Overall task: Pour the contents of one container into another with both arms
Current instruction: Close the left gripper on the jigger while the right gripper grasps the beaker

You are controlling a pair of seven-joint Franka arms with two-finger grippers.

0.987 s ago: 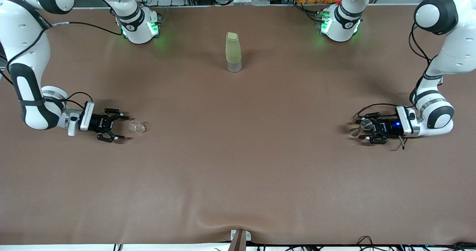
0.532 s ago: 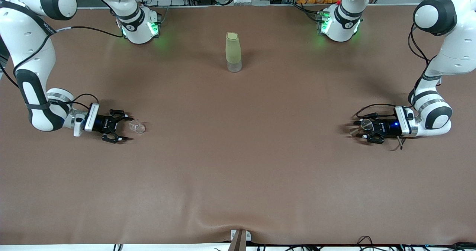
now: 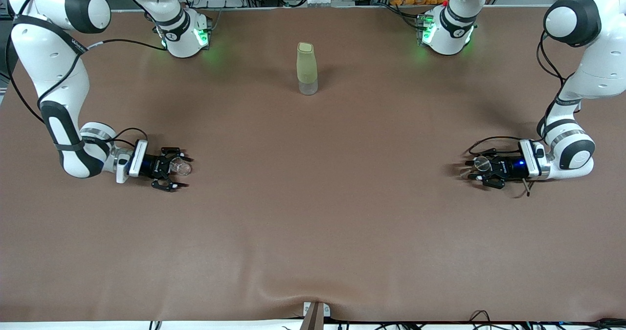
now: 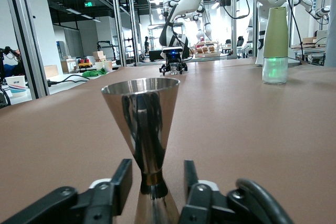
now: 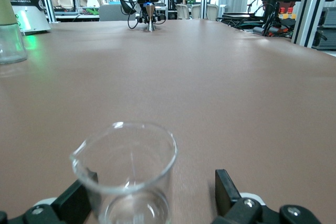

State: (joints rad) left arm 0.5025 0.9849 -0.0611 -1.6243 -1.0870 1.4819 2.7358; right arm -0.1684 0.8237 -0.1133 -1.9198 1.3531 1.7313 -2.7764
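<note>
Next, my right gripper grabs the clear glass beaker by its body below the beaker's rim (image 5: 131, 198), which leaves the beaker's rim free for pouring.
A small clear glass beaker (image 3: 182, 166) stands toward the right arm's end of the table. My right gripper (image 3: 181, 172) is low at the table and open, with one finger on each side of the beaker. In the right wrist view the beaker (image 5: 126, 171) sits between the fingers (image 5: 226, 188), and a gap shows on one side. A steel hourglass-shaped jigger (image 3: 481, 164) stands toward the left arm's end. My left gripper (image 3: 473, 172) is open around it. In the left wrist view the jigger (image 4: 142, 114) has a gap to each of the fingers (image 4: 122, 181).
A tall pale green bottle (image 3: 307, 68) with a clear base stands mid-table near the arm bases, and also shows as the bottle (image 4: 275, 45) and the bottle (image 5: 10, 30) in the wrist views. Brown table mat (image 3: 313, 212) spreads between the two grippers.
My right gripper has slid along the table toward the beaker, so its fingers now flank the glass. The left gripper has stayed around the jigger.
</note>
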